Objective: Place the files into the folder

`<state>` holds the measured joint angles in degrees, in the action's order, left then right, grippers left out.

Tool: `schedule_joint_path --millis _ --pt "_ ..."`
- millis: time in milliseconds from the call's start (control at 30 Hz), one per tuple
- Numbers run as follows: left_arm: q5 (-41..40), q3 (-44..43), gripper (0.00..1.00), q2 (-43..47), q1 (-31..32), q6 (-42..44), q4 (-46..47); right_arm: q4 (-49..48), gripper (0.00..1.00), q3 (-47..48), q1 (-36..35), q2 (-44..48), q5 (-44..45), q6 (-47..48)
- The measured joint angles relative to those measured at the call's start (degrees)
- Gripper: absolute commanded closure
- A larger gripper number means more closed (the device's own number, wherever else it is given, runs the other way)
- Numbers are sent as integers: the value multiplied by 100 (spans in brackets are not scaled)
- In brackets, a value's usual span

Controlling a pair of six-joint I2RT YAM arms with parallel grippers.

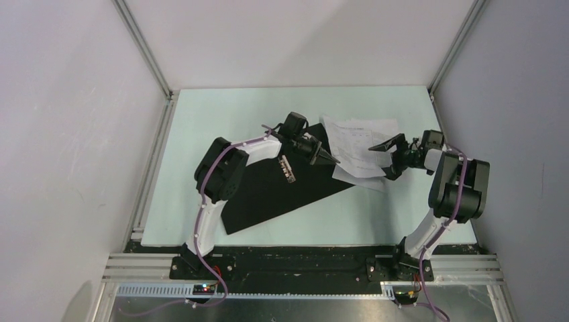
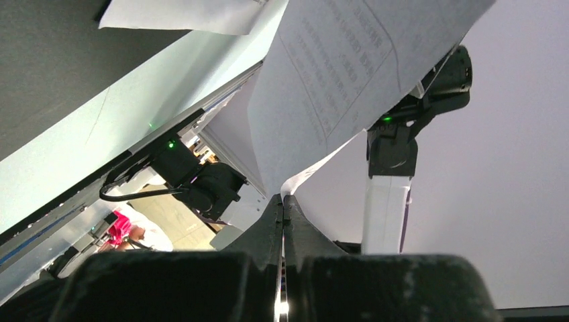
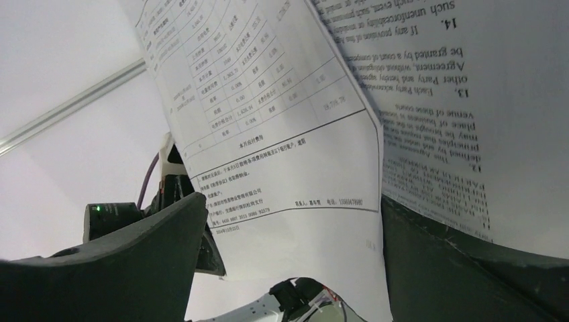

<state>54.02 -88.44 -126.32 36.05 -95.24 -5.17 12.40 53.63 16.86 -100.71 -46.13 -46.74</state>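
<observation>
My right gripper grabs the lifted files' edge (image 1: 388, 159) away from the spine clip (image 1: 288, 168) next, which leaves the clip-side edge free to enter the folder.
The folder (image 1: 282, 194) lies open on the table, black inside up, with its metal spine clip (image 1: 288, 168) near the left arm. The files (image 1: 359, 144) are white printed sheets at the folder's far right corner, partly lifted. My left gripper (image 1: 332, 161) is shut and pinches a sheet's edge; in the left wrist view the jaws (image 2: 282, 201) meet on the corner of the raised sheet (image 2: 349, 74). My right gripper (image 1: 391, 155) is open at the sheets' right side. In the right wrist view its fingers (image 3: 134, 248) stand wide apart with a sheet (image 3: 288, 134) between them, untouched.
Another sheet (image 1: 366, 180) lies flat under the lifted ones, overlapping the folder's right edge. The pale green table (image 1: 201, 121) is walled by white panels with metal frame rails (image 1: 147, 54). The right arm (image 2: 389, 194) shows beyond the paper in the left wrist view.
</observation>
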Motion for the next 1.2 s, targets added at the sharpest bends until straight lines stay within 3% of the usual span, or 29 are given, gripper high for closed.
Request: schedule_joint_path --millis 367,600,667,767,900,1100,1167,1200 --pt "216 46 100 0 -2 474 -37 -411 21 11 -15 -573 -748 431" --pt "343 356 100 0 -46 887 -256 -1093 31 79 24 -824 -1003 236" --pt "361 363 100 0 -59 992 -326 -1165 38 199 20 -925 -1043 216" --pt "378 361 100 2 -83 1132 -376 -1209 56 407 4 -1043 -1099 264" --pt "376 352 92 2 -90 1279 -494 -1023 78 625 -35 -1095 -1126 511" --pt "363 138 81 0 -131 1589 -728 -367 91 796 -105 -1095 -903 1134" --pt "361 66 68 0 -164 1729 -765 -157 100 800 -133 -1102 -809 1298" --pt "358 55 56 0 -170 1781 -769 -87 100 807 -146 -1106 -785 1375"
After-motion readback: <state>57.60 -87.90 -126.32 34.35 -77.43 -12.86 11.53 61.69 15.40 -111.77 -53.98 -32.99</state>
